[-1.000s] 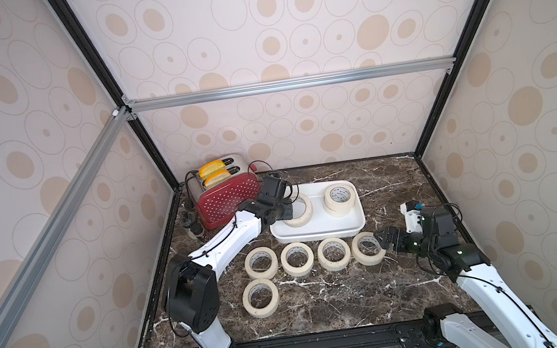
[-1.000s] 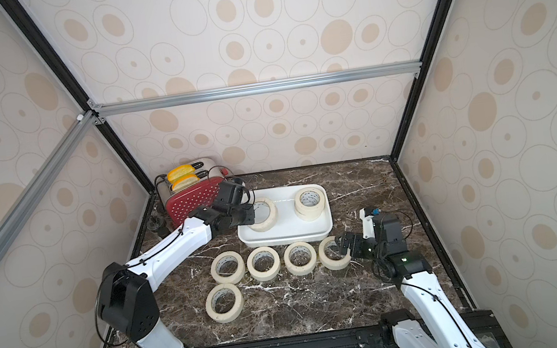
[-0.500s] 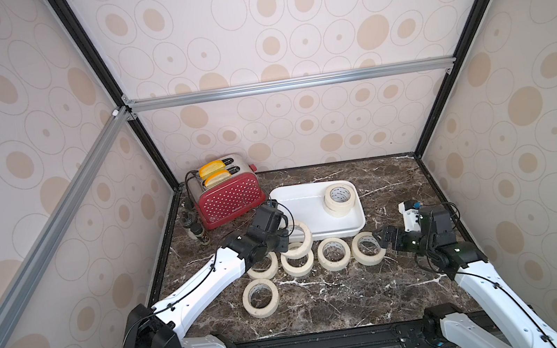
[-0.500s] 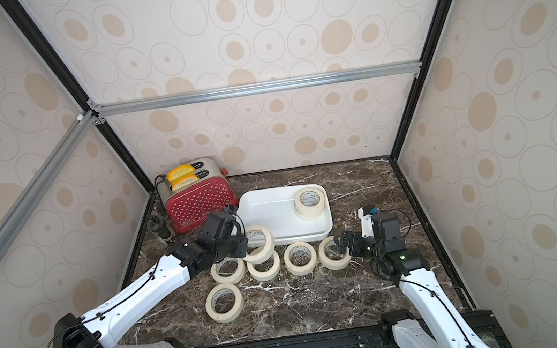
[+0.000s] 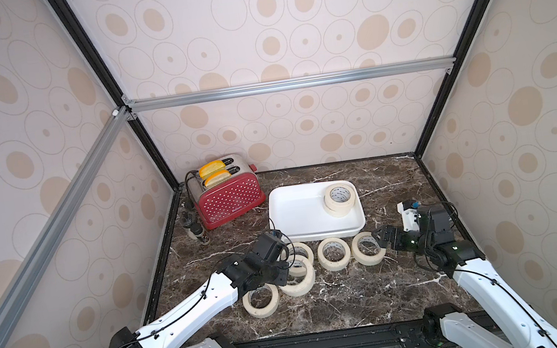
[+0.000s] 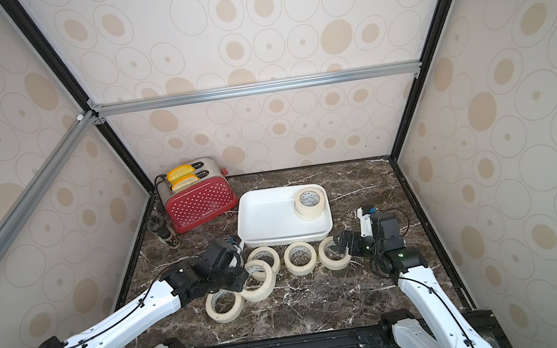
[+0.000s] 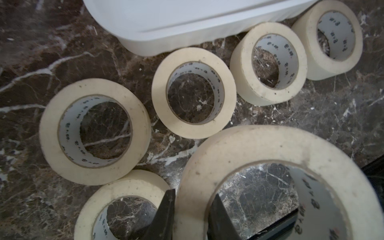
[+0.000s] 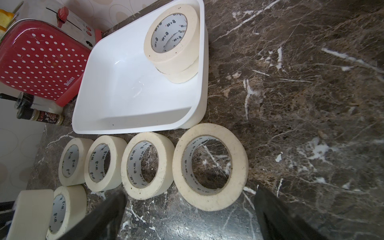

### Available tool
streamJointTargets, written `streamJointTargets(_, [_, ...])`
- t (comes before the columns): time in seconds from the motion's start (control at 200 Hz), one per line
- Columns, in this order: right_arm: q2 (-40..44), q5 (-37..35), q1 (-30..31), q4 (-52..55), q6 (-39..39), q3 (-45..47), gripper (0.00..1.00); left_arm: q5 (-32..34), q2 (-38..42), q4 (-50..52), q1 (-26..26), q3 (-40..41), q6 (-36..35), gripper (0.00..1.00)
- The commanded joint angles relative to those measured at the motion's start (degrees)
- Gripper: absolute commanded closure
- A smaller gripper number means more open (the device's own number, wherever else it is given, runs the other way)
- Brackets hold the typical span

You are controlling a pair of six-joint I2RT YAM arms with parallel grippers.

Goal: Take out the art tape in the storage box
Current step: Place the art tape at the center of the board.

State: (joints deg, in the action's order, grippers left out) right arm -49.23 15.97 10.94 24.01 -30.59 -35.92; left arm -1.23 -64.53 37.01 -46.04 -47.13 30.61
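My left gripper holds the art tape and needs to lower it about 9 cm onto the open marble before letting go, because its lower edge hangs above and overlaps the row's roll.
The white storage box sits mid-table, with two cream art tape rolls stacked in its back right corner. In front of it, several more rolls lie flat on the marble. My left gripper is shut on the wall of another roll, one finger outside and one in the core. It holds that roll just over the left end of the row. My right gripper is open beside the rightmost roll, holding nothing.
A red white-dotted toaster with bread in its slots stands at the back left. Two small jars stand next to it by the left wall. Patterned walls and black frame posts close in the table.
My left arm has pulled back from the storage box with one roll, bringing it forward and down over the rolls on the table. The right arm has hardly moved.
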Motion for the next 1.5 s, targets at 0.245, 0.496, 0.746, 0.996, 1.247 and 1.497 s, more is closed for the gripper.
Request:
streamJointTargets(0.245, [-0.68,0.03,-0.2,-0.72,0.63,-0.5,0.0,-3.53,2.74,-0.28,-2.28,5.33,3.05,0.92])
streamJointTargets(0.496, [-1.0,0.38,-0.22,-0.97,0.28,-0.2,0.0,-1.0,-0.53,-2.9,-5.44,5.62,2.35,0.91])
streamJointTargets(0.746, [-0.57,0.1,-0.21,-0.69,0.23,0.19,0.0,-0.25,-5.59,-7.46,-7.63,7.27,3.06,0.92])
streamJointTargets(0.996, [-0.61,-0.15,-0.22,-0.89,0.24,0.5,0.0,4.3,-7.75,-7.84,-7.83,7.93,3.34,0.92])
streamJointTargets(1.247, [-1.12,-0.01,-0.22,-0.9,0.31,0.54,0.0,8.79,-9.0,-8.08,-7.79,8.11,2.16,0.92])
streamJointTargets(1.497, [-1.52,-0.24,-0.22,-1.15,0.35,0.59,0.0,8.36,-11.66,-10.1,-7.78,7.94,1.79,0.9])
